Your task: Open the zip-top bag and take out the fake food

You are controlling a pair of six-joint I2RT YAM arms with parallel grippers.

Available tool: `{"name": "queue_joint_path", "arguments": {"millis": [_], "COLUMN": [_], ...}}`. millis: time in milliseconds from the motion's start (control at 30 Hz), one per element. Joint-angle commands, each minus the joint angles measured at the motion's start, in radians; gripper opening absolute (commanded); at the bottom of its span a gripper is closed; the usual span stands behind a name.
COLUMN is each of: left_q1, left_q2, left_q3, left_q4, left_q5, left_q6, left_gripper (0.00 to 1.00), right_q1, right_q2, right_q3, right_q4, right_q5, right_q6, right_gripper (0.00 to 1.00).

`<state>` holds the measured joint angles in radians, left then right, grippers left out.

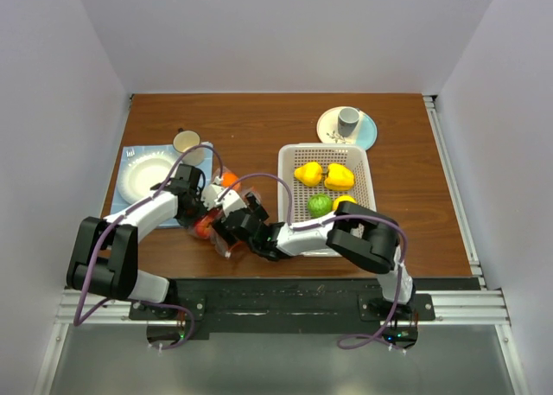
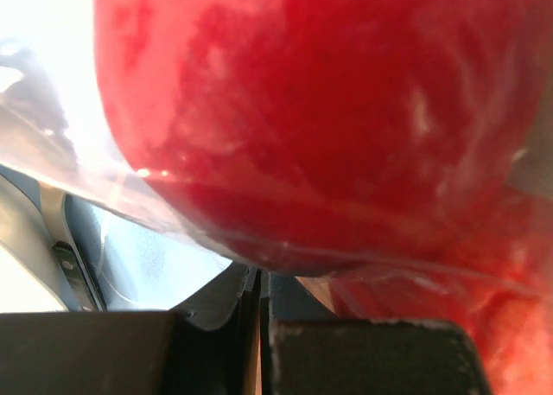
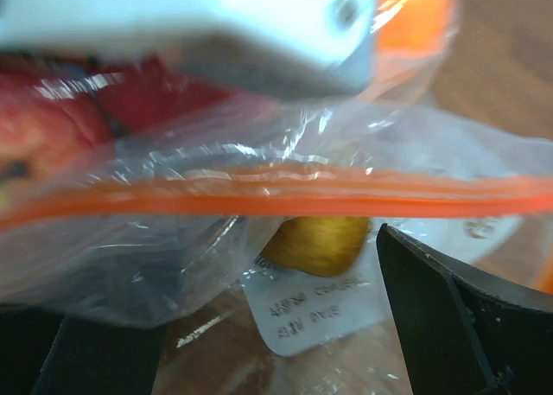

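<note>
My right gripper reaches past the orange zip strip point(image 3: 259, 192) and grabs the yellow piece point(image 3: 318, 245) across its sides next, to take the piece out of the bag.
The zip-top bag point(image 1: 216, 232) lies crumpled at the front left of the table, between both grippers. My left gripper point(image 1: 206, 210) is shut on the bag's clear film point(image 2: 130, 196), and red fake food point(image 2: 328, 118) fills that wrist view. My right gripper point(image 3: 242, 326) is open, its fingers point(image 3: 449, 317) standing on either side below the orange zip strip point(image 3: 259, 192). A yellow piece point(image 3: 315, 244) and a white label point(image 3: 315, 313) show through the plastic. In the white basket point(image 1: 285, 157) lie two yellow pieces point(image 1: 308, 173), a green one point(image 1: 320, 205) and another yellow one point(image 1: 344, 201).
A white plate point(image 1: 143, 175) on a blue cloth and a cream cup point(image 1: 186, 141) sit behind the left arm. An orange item point(image 1: 229, 180) lies beside the left wrist. A grey cup point(image 1: 348, 118) stands on a saucer point(image 1: 333, 136) at the back right.
</note>
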<state>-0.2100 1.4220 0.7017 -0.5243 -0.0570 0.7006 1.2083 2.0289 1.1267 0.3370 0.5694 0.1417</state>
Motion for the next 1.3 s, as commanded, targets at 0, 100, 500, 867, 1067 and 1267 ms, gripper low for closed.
{"name": "queue_joint_path", "arguments": {"millis": [0, 100, 500, 867, 1067, 1267], "left_q1": [0.003, 0.003, 0.006, 0.009, 0.009, 0.009], "left_q2": [0.018, 0.014, 0.002, -0.04, -0.046, -0.069], "left_q3": [-0.033, -0.036, 0.028, 0.366, 0.381, 0.286], "left_q4": [-0.031, -0.032, -0.037, -0.192, -0.224, -0.215], "left_q5": [0.006, 0.002, 0.017, 0.098, 0.15, 0.227], "left_q6": [0.02, 0.023, 0.005, -0.064, -0.082, -0.124], "left_gripper": [0.06, 0.06, 0.0, 0.0, 0.0, 0.0], "right_q1": [0.0, 0.0, -0.001, -0.001, 0.0, 0.026], "right_q2": [0.027, 0.027, -0.339, -0.521, -0.513, -0.59], "right_q3": [0.053, 0.059, -0.171, -0.213, -0.242, -0.255], "right_q4": [0.025, 0.03, -0.013, -0.308, -0.375, -0.478], "right_q5": [-0.028, -0.051, -0.105, 0.003, 0.007, 0.038], "right_q6": [0.047, 0.05, 0.076, 0.13, 0.165, 0.219], "right_gripper": [0.96, 0.91, 0.4, 0.42, 0.41, 0.32]}}
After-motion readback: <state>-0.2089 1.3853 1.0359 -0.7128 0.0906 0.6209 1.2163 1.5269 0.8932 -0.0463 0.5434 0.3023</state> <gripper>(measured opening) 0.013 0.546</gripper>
